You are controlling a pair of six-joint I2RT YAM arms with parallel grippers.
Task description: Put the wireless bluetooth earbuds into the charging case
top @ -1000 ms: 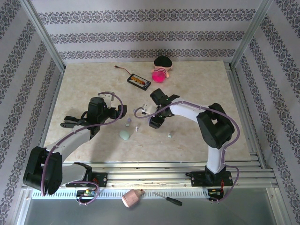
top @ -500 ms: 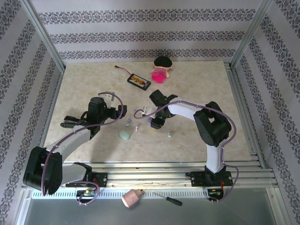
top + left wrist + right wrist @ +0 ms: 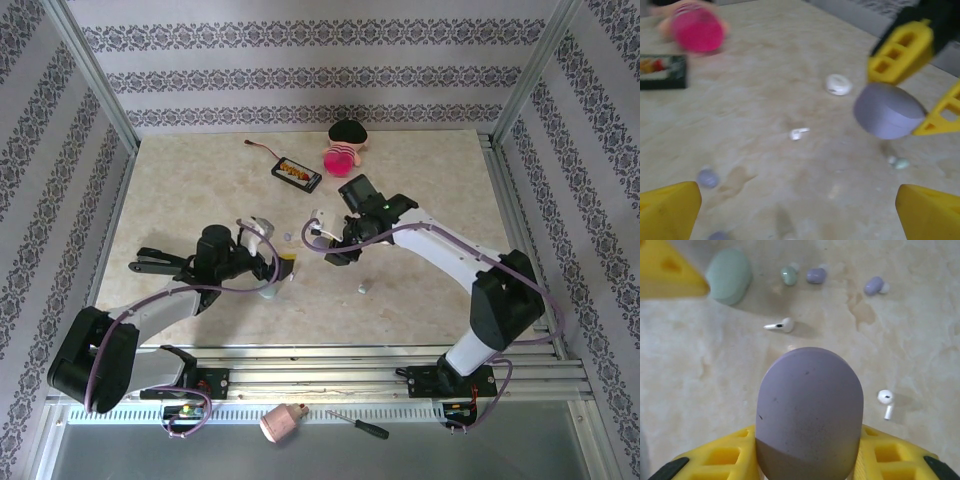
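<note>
My left gripper should grab the lavender case across its base (image 3: 320, 241) (image 3: 879, 113). The lid then stays free to open, so the earbuds can go in.
My right gripper (image 3: 336, 252) is shut on a lavender charging case (image 3: 810, 410), which stands up between its yellow fingers (image 3: 900, 50) above the table. Loose earbuds lie on the marble beneath: a white one (image 3: 782, 326), another white one (image 3: 885, 401), a mint one (image 3: 788, 275) and two lavender ones (image 3: 816, 275) (image 3: 873, 285). A mint case (image 3: 730, 276) lies shut beside them. My left gripper (image 3: 279, 266) hovers low over the mint case, open and empty, its yellow tips (image 3: 670, 212) far apart.
A pink doll with black hair (image 3: 342, 158) and a black tray (image 3: 296, 173) sit at the back of the table. A small white round piece (image 3: 838, 84) lies near the lavender case. One mint earbud (image 3: 361, 288) lies alone toward the front.
My right gripper has shut on the lavender case and raised it as the arm swung out. My left gripper has slid right and forward over the mint case.
</note>
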